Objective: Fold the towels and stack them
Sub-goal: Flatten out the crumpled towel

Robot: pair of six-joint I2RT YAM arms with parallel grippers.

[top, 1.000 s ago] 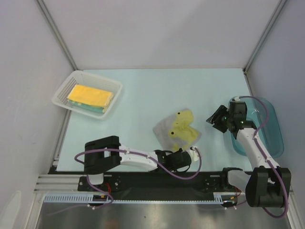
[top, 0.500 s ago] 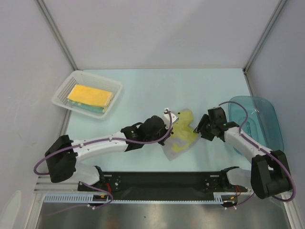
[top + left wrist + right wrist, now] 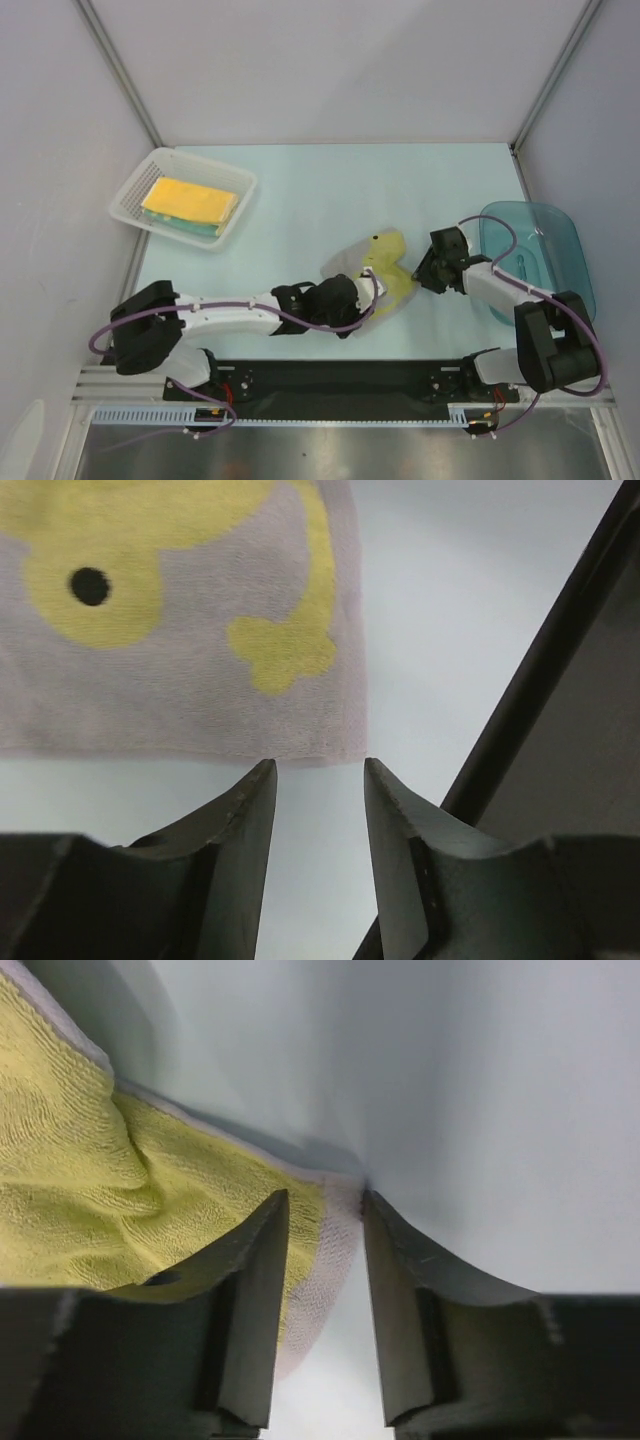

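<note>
The pale towel needs to be spread and folded, so my left gripper will next grab its near-edge corner [image 3: 352,332] [image 3: 346,752], opposite my right gripper's corner.
A pale towel with a yellow chick face [image 3: 382,268] lies crumpled on the table's middle. My left gripper [image 3: 370,295] is at its near edge, low over the table. In the left wrist view the jaws [image 3: 318,767] are open and empty, and the towel's hem [image 3: 190,640] lies just past the fingertips. My right gripper [image 3: 420,272] is at the towel's right edge. In the right wrist view it [image 3: 325,1200] is open, with the towel's pale corner [image 3: 335,1230] lying between the fingers. A folded olive-yellow towel [image 3: 188,200] lies on a teal one [image 3: 207,231] in the basket.
The white mesh basket [image 3: 135,185] stands at the far left. A blue translucent tub [image 3: 555,235] stands at the right edge, right behind the right arm. Grey walls close in the table on three sides.
My left arm has pulled back from over the towel to its near edge and come down low. The towel has stayed where it was, still crumpled. My right gripper has come down to its right edge.
</note>
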